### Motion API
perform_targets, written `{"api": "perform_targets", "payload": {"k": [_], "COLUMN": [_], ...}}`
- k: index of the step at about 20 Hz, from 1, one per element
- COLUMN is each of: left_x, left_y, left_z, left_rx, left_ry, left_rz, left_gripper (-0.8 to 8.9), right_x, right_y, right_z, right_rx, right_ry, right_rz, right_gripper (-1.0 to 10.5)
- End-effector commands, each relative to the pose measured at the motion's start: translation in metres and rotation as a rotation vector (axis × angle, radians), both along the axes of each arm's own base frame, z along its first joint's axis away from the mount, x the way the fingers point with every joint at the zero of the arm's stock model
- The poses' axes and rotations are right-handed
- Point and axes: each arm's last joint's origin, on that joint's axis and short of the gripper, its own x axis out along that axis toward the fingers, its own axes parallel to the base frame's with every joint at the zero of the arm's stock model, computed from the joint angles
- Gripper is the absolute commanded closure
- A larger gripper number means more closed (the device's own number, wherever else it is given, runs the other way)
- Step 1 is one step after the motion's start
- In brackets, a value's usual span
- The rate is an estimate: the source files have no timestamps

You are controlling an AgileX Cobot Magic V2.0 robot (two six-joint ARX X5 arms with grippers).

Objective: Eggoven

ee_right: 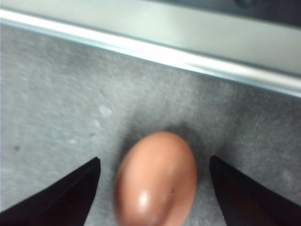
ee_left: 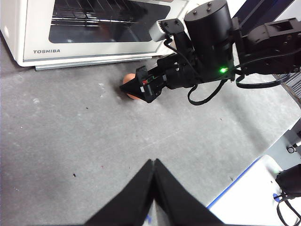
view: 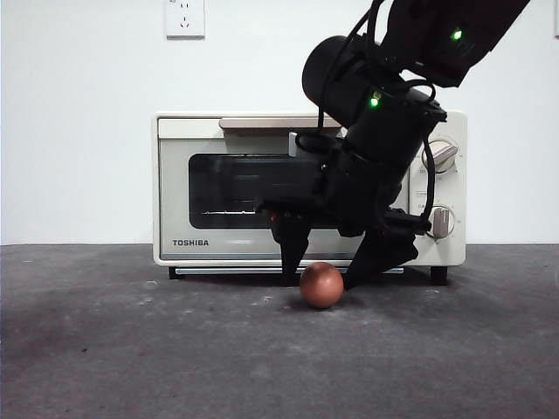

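The right gripper grabs the orange-brown egg around its rounded middle [view: 321,285] next, to put it into the toaster oven [view: 210,188].
The orange-brown egg [view: 320,285] lies on the dark grey table in front of the cream TOSHIBA toaster oven [view: 210,188], whose glass door is closed. My right gripper [view: 330,266] is open and lowered over the egg, one jaw on each side, not touching it. In the right wrist view the egg [ee_right: 157,179] sits between the two spread jaws of the right gripper [ee_right: 155,190]. In the left wrist view the egg [ee_left: 130,89] is mostly hidden behind the right gripper [ee_left: 134,87]. My left gripper [ee_left: 154,162] is shut and empty, held well back from the oven [ee_left: 42,49].
The oven's two knobs [view: 441,157] are on its right side, partly behind the right arm. A wall socket [view: 184,17] is on the white wall behind. A blue-edged white surface [ee_left: 244,197] lies beyond the table edge in the left wrist view.
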Motion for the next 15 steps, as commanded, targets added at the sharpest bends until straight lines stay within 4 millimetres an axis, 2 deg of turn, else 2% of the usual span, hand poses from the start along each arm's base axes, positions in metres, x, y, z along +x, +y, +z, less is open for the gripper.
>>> {"api": "perform_targets", "payload": {"k": [1, 4, 12, 15], "left_x": [0.0003, 0.0003, 0.0004, 0.0018], "left_y": [-0.0004, -0.0004, -0.0003, -0.0002], "left_z": [0.0048, 0.0047, 0.0048, 0.0061], "left_rx": [0.003, 0.003, 0.004, 0.009], "left_ry": [-0.026, -0.025, -0.027, -0.045], "left_rz": [-0.011, -0.011, -0.01, 0.004], "left_gripper": [8.06, 8.06, 8.06, 8.06], "right_x": [0.004, 0.0042, 0.0044, 0.0025], "right_y": [0.0054, 0.0055, 0.0057, 0.0045], "right_z": [-0.0106, -0.0109, -0.0104, -0.0022], "right_rx": [-0.01, -0.01, -0.01, -0.003], "right_ry": [0.02, 0.018, 0.013, 0.003], "right_rz": [-0.005, -0.006, -0.006, 0.003], "right_gripper": [5.9, 6.3, 9.5, 9.4]}}
